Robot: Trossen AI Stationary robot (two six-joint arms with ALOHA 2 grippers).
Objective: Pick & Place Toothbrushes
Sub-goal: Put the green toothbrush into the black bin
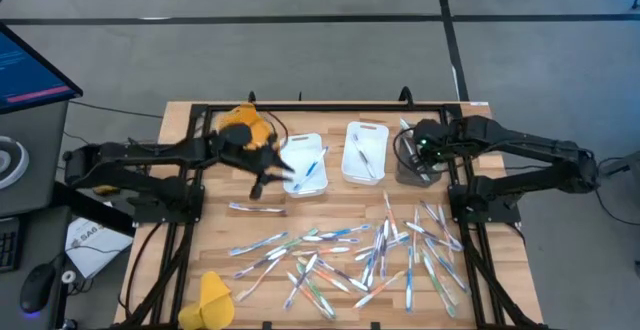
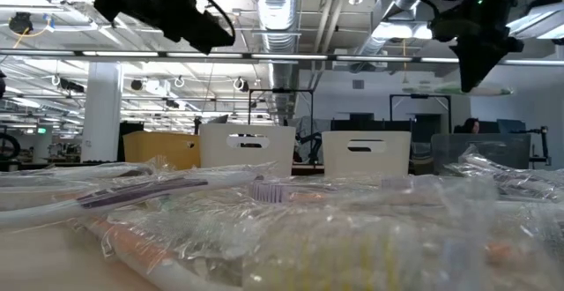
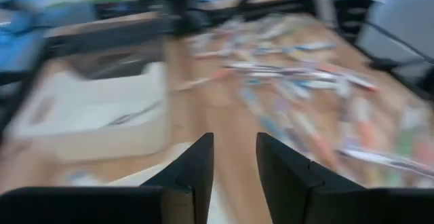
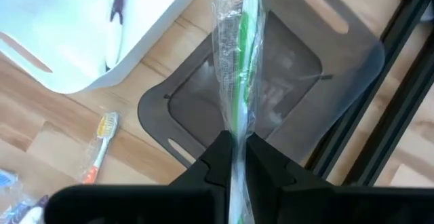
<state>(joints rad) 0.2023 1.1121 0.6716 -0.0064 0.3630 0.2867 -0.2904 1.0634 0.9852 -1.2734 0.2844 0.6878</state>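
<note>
The far end of the green-handled toothbrush sticks out past the rim of the dark grey tray, so the robot's right gripper should keep holding the toothbrush and lower it about 7 cm first, then let go of it over the tray.
Several wrapped toothbrushes [image 1: 370, 255] lie scattered on the near half of the wooden table. My right gripper [image 1: 424, 158] hangs over the dark grey tray [image 4: 285, 88] at the far right. It is shut on a green-handled toothbrush [image 4: 237, 41] in a clear wrapper. My left gripper [image 3: 234, 163] is open with nothing between its fingers. It hovers beside the left white tray [image 1: 305, 165], which holds one blue toothbrush. The middle white tray [image 1: 365, 152] also holds one. My right gripper pinches the wrapped green toothbrush on its handle [image 4: 234, 137] between the two fingers. The fingers come from above, slanting down. The toothbrush runs on past the fingertips, over the dark tray and clear of it.
An orange toothbrush [image 4: 100, 146] lies on the wood between the white tray and the dark tray. One toothbrush [image 1: 255, 207] lies alone near the left tray. A yellow object [image 1: 214, 300] sits at the near left edge. Black frame rails [image 1: 185, 220] run along both sides.
</note>
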